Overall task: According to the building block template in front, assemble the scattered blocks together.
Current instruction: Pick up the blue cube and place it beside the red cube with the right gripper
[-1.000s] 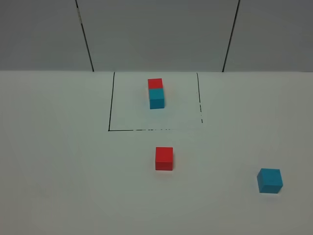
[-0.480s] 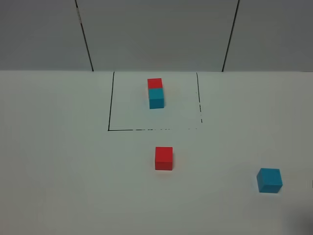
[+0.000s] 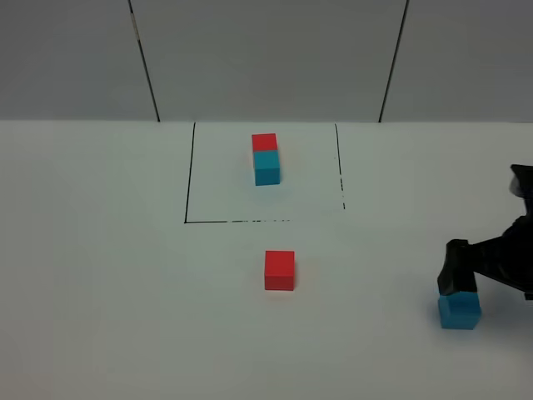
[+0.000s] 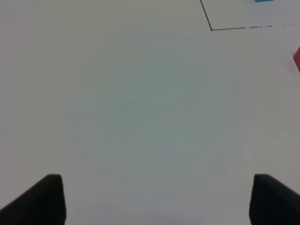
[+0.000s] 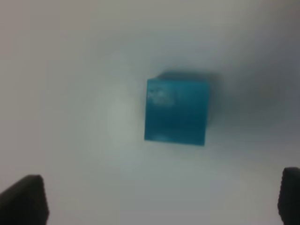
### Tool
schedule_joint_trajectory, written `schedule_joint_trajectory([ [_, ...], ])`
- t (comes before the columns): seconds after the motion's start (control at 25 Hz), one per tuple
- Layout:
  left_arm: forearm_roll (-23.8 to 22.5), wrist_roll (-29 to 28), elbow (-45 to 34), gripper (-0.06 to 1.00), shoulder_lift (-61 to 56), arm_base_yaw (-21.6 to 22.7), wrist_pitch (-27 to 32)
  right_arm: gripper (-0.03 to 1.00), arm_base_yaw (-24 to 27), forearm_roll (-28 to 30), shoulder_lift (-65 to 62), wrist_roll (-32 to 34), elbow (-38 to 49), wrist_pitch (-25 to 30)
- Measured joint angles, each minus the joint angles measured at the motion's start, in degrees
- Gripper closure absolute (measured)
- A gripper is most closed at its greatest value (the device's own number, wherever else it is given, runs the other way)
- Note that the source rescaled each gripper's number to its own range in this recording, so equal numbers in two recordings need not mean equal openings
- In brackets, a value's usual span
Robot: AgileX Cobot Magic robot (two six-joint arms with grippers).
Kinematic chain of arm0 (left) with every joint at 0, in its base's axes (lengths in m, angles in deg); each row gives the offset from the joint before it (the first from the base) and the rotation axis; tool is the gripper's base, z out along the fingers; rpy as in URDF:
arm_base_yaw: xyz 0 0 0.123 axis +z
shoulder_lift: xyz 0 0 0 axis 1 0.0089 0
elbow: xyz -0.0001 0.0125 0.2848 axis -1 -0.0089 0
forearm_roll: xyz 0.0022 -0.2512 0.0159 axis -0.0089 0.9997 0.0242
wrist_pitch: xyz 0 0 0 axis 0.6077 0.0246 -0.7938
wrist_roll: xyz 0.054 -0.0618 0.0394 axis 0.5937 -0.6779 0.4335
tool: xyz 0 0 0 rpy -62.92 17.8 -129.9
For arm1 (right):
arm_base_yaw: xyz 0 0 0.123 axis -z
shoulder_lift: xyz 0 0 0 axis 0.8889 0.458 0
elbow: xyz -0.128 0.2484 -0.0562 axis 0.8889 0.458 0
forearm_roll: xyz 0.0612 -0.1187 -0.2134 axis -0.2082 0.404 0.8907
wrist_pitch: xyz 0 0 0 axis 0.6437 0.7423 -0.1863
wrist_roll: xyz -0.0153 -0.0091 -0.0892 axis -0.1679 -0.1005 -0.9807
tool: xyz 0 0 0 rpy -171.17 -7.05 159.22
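Next, my right gripper grips the cyan cube (image 3: 460,312) by two opposite sides, to join it to the red cube (image 3: 280,270) as the template shows.
The building block template (image 3: 266,158), a red cube joined to a cyan cube, sits at the back inside a thin black drawn outline (image 3: 189,179). The loose red cube (image 3: 280,270) lies in front of the outline, near the middle. The loose cyan cube (image 3: 460,312) lies at the front right and fills the middle of the right wrist view (image 5: 176,111). My right gripper (image 3: 459,271) hovers just above it, open (image 5: 157,201), with the cube between and ahead of its fingertips. My left gripper (image 4: 157,201) is open and empty over bare table; it is out of the high view.
The white table (image 3: 100,292) meets a grey panelled wall (image 3: 266,58) behind the outline. The left wrist view shows the outline's corner (image 4: 211,29) and an edge of the red cube (image 4: 297,58).
My right arm has come in from the right edge and now hangs over the cyan cube. Neither loose cube nor the template has moved.
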Motion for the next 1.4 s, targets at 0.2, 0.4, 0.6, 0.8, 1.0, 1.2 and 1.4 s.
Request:
schedule_joint_trajectory([
  [0.2,0.0,0.0,0.0,0.26,0.0,0.0,0.0,-0.01,-0.6,0.0,5.5,0.0,-0.3,-3.3],
  [0.4,0.0,0.0,0.0,0.26,0.0,0.0,0.0,-0.01,-0.6,0.0,8.2,0.0,-0.3,-5.2],
  [0.6,0.0,0.0,0.0,0.26,0.0,0.0,0.0,-0.01,-2.1,0.3,11.6,0.0,-0.3,-7.5],
  [0.8,0.0,0.0,0.0,0.26,0.0,0.0,0.0,-0.01,-3.3,0.7,14.5,0.6,-0.4,-9.8],
  [1.0,0.0,0.0,0.0,0.26,0.0,0.0,0.0,-0.01,-3.5,1.6,17.1,1.3,-0.4,-10.7],
  [1.2,0.0,0.0,0.0,0.26,0.0,0.0,0.0,-0.01,-3.5,2.7,19.0,2.2,-0.5,-11.9],
  [1.4,0.0,0.0,0.0,0.26,0.0,0.0,0.0,0.02,-3.5,3.0,19.5,2.5,-0.8,-11.8],
])
